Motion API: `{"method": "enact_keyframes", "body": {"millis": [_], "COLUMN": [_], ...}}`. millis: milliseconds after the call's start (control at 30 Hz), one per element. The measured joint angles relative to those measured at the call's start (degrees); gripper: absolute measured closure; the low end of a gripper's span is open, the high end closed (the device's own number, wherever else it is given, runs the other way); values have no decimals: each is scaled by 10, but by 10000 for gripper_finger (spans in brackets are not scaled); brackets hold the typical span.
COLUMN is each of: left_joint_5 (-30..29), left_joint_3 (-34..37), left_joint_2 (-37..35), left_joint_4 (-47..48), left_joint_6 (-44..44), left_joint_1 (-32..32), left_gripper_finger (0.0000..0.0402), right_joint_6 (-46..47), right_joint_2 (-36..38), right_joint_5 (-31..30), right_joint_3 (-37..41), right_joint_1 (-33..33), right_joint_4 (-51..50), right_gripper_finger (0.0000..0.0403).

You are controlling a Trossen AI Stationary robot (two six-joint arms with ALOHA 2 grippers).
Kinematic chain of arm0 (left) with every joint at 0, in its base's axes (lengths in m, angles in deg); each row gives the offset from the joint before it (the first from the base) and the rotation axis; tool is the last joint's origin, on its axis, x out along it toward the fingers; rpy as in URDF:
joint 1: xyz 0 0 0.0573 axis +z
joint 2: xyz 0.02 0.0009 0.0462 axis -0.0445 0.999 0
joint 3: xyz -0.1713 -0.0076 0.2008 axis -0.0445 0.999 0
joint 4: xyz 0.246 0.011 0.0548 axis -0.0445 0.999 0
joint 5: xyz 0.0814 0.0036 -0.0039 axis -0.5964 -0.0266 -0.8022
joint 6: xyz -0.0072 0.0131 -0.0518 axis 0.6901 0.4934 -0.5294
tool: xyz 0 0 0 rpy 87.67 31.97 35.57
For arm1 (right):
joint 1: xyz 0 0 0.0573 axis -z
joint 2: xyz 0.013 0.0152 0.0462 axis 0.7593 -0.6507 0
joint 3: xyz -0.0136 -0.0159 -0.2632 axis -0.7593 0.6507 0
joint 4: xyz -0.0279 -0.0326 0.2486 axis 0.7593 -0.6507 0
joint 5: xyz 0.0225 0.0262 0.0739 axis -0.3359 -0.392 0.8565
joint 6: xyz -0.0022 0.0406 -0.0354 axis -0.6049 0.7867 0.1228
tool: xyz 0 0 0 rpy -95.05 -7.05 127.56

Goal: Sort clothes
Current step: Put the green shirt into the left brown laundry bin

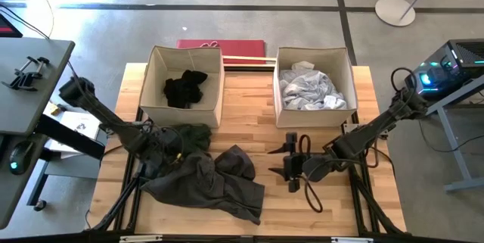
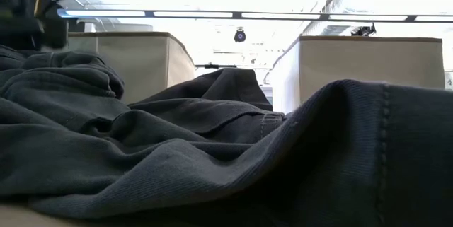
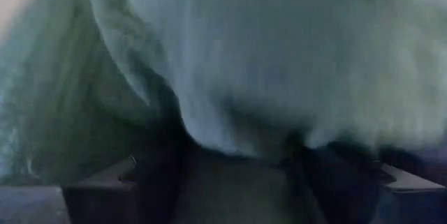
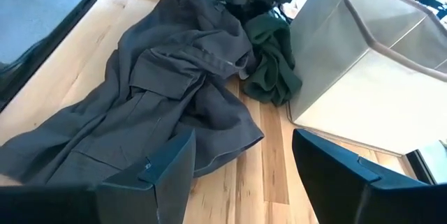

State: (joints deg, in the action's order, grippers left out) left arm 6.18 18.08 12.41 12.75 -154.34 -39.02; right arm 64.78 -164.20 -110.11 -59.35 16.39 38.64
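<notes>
I should next use my left gripper to grab the dark green garment by its bunched fold [image 1: 195,135], so it can be sorted into the box of black clothes [image 1: 184,88].
A dark green garment [image 1: 193,132] lies bunched on the wooden table in front of the left beige box, and it also shows in the right wrist view [image 4: 274,63]. A charcoal grey garment [image 1: 219,179] lies spread beside it toward the near edge, and fills the low view [image 2: 212,156]. My left gripper [image 1: 172,151] is open and set down into the green garment, which fills its wrist view [image 3: 279,56]. My right gripper [image 1: 274,161] is open and empty well above the table, right of the charcoal garment and pointing at it [image 4: 160,91]. My left gripper touches the dark green garment with its fingers [image 3: 160,182] spread apart. A bulge of the cloth [image 3: 244,119] lies over and between the finger ends and hides them. I cannot tell which part of the garment this is. The garment rests on the table.
The left beige box [image 1: 151,76] holds black garments [image 1: 185,88]. The right beige box [image 1: 277,84] holds white and light grey garments [image 1: 310,91]. A red flat thing [image 1: 221,44] lies behind the boxes. Bare wood shows between the boxes and in front of the right one.
</notes>
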Motion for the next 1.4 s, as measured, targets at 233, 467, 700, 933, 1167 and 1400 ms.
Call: {"method": "enact_keyframes", "body": {"millis": [233,467,700,933,1167,1400], "left_joint_5": [23,51,58,-2,-73,-124], "left_joint_3": [83,91,96,88,-13,-168], "left_joint_2": [-1,-1,-14,-77,-145,-150], "left_joint_4": [-140,-172,-301,-448,-447,-454], "left_joint_6": [-8,-2,47,183,439,746], "left_joint_1": [9,10,10,42,87,114], "left_gripper_finger": [182,330,378,396,396,396], "right_joint_6": [1,29,37,65,61,65], "right_joint_2": [-27,-43,-61,-63,-63,-63], "right_joint_5": [0,-6,-6,-6,-6,-6], "right_joint_3": [0,0,0,0,0,0], "right_joint_1": [0,0,0,0,0,0], "right_joint_4": [3,4,3,-2,-3,-5], "right_gripper_finger": [176,176,176,176,176,176]}}
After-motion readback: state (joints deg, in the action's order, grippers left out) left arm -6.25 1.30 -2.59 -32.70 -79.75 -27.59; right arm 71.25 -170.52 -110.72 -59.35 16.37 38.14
